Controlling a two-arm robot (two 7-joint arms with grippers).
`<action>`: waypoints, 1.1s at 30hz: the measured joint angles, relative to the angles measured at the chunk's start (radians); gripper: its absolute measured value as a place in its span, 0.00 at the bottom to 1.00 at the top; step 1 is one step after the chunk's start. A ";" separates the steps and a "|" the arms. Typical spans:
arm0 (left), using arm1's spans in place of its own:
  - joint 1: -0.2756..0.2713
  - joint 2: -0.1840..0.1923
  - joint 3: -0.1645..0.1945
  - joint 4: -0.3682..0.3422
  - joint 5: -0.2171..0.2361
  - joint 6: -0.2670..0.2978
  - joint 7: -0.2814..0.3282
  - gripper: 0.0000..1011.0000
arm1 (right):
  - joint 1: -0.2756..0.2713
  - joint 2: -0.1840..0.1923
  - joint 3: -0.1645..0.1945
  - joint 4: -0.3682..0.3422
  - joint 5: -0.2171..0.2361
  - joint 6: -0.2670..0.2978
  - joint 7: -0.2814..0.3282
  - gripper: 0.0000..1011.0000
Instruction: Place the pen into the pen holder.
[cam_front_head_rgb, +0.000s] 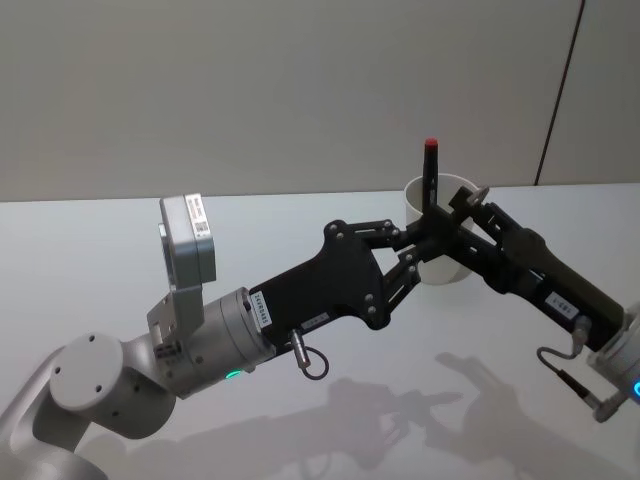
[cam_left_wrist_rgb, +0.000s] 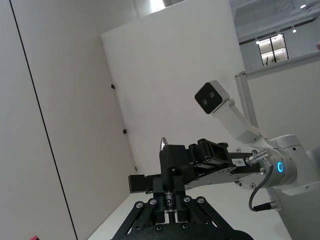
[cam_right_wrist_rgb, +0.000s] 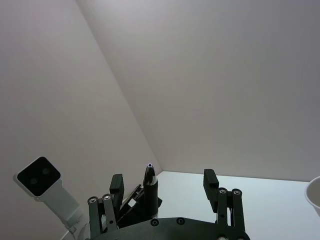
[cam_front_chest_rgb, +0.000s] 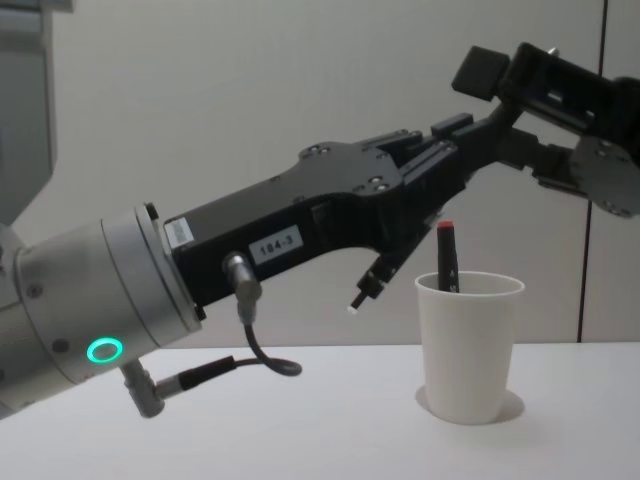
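Observation:
My left gripper's fingers cover the second dark pen's middle, so my right gripper should next grab its bare body behind its metal tip.
The white paper cup pen holder (cam_front_head_rgb: 455, 181) (cam_front_chest_rgb: 470, 350) stands on the table. A black pen with a red top (cam_front_head_rgb: 430, 165) (cam_front_chest_rgb: 446, 255) stands upright inside it. Just in front of the cup, my left gripper (cam_front_head_rgb: 432, 238) (cam_left_wrist_rgb: 170, 200) is shut on another black pen (cam_left_wrist_rgb: 163, 145) (cam_right_wrist_rgb: 150, 185) with a pointed tip. Its thin white-tipped end (cam_front_chest_rgb: 358, 303) sticks out below the left gripper's fingers. My right gripper (cam_front_head_rgb: 470, 200) (cam_right_wrist_rgb: 163, 177) meets the left gripper from the right, open, with that pen between its fingers and touching neither. The cup's rim (cam_right_wrist_rgb: 316, 197) is at the edge of the right wrist view.
The white table (cam_front_head_rgb: 330, 420) runs back to a plain wall. Both arms meet in front of the cup, higher than its rim. A cable loop (cam_front_chest_rgb: 255, 365) hangs under the left wrist. The other arm's wrist camera (cam_left_wrist_rgb: 212, 97) shows behind the grippers in each wrist view.

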 joint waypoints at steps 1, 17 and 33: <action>0.000 0.000 0.000 0.000 0.000 0.000 0.000 0.12 | 0.000 0.001 0.000 0.000 0.001 0.001 0.001 0.99; 0.000 0.000 0.000 0.000 0.000 0.000 0.000 0.12 | 0.000 0.007 -0.008 -0.002 0.015 -0.002 0.011 0.98; 0.000 0.000 0.000 0.000 0.000 0.000 0.000 0.12 | 0.001 0.008 -0.010 -0.003 0.019 -0.006 0.013 0.56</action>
